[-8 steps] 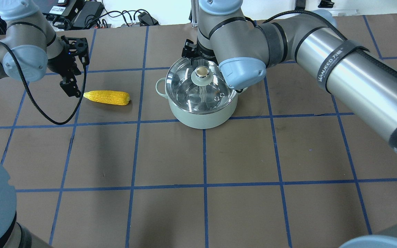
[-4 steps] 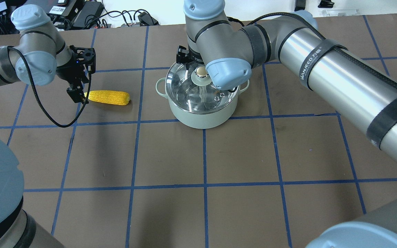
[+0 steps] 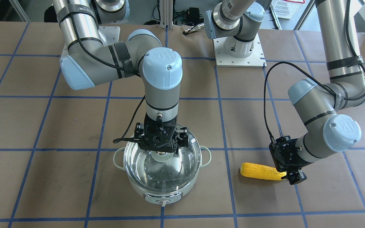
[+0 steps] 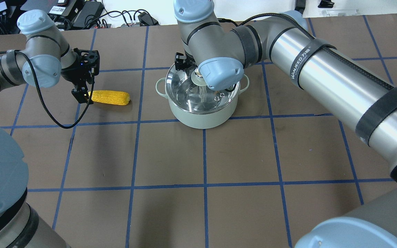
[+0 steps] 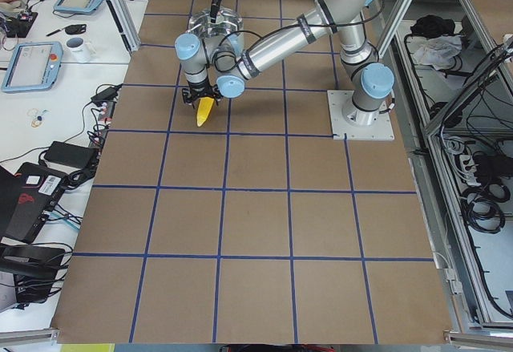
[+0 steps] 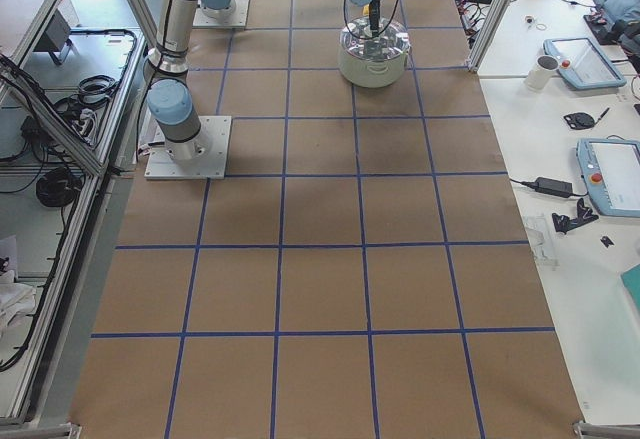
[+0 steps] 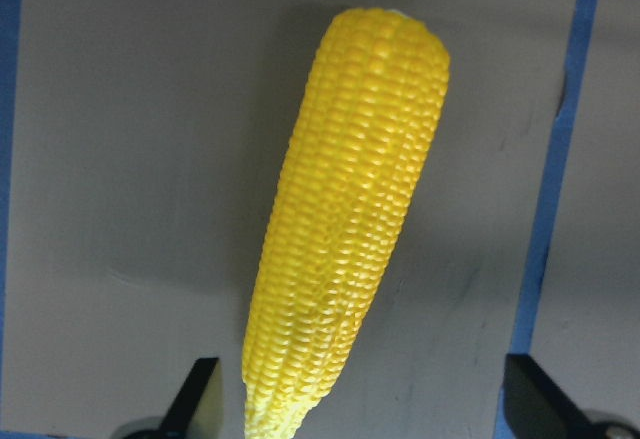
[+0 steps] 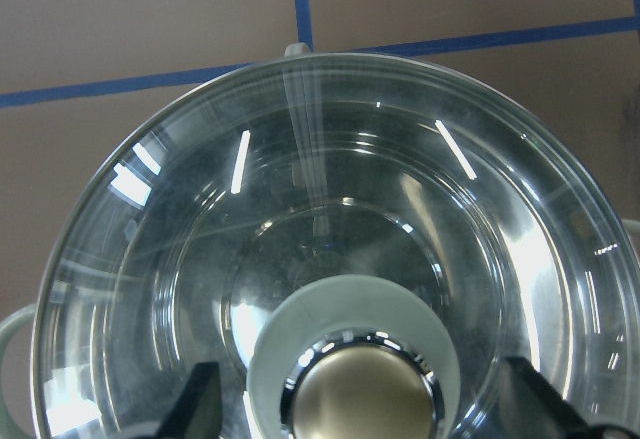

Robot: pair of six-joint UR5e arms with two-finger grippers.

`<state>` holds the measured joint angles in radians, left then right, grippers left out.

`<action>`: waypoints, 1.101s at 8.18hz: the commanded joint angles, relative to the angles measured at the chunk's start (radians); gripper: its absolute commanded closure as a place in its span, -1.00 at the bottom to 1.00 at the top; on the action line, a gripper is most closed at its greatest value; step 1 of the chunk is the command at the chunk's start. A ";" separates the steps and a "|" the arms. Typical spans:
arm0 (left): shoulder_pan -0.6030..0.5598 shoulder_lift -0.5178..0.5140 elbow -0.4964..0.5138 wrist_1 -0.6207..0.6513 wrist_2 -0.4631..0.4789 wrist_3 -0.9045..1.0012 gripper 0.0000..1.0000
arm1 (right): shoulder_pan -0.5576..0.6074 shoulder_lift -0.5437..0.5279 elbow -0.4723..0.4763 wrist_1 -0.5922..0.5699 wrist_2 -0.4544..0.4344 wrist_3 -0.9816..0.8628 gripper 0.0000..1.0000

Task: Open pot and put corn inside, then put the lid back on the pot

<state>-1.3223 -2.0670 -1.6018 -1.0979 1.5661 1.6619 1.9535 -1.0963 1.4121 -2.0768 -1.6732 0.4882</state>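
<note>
My right gripper is to grip the glass lid next by the narrow metallic knob (image 8: 364, 391) to open the pot. The lid spreads wider than my fingers can open.
The pot (image 4: 202, 117) stands mid-table with the glass lid (image 4: 184, 93) on it, also seen in the front view (image 3: 182, 164). My right gripper (image 3: 161, 153) hangs just above the lid, open, with a finger on each side of the metallic knob (image 8: 358, 391) and apart from it. The corn (image 4: 110, 97) lies flat on the table to the pot's left. My left gripper (image 4: 85, 95) is open and low over the corn's tapered end. In the left wrist view the corn (image 7: 345, 219) runs away from the gap between the two fingertips (image 7: 200, 399).
Cables and devices (image 4: 81, 13) lie along the table's far edge. The arms' base plates (image 3: 239, 53) sit on the robot's side. The pot's control knob (image 3: 163, 201) faces away from the robot. Brown table with blue tape grid all around.
My left gripper moved down until its fingers hang just above the corn's tapered end. My right arm shifted left, bringing its gripper over the lid's knob. Corn, pot and lid have not moved.
</note>
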 commanded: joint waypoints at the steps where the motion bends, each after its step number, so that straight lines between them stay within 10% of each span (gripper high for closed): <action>1: 0.000 -0.042 0.000 0.090 -0.008 0.062 -1.00 | -0.004 0.004 -0.008 0.009 0.010 -0.095 -1.00; 5: 0.000 -0.053 -0.033 0.093 -0.057 0.059 -1.00 | -0.021 0.006 -0.015 0.009 0.043 -0.108 -0.90; 9: 0.000 -0.077 -0.053 0.096 -0.051 0.070 -0.90 | -0.021 0.004 -0.015 0.012 0.049 -0.095 0.19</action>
<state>-1.3223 -2.1248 -1.6522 -1.0047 1.5159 1.7241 1.9329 -1.0907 1.3970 -2.0666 -1.6279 0.3865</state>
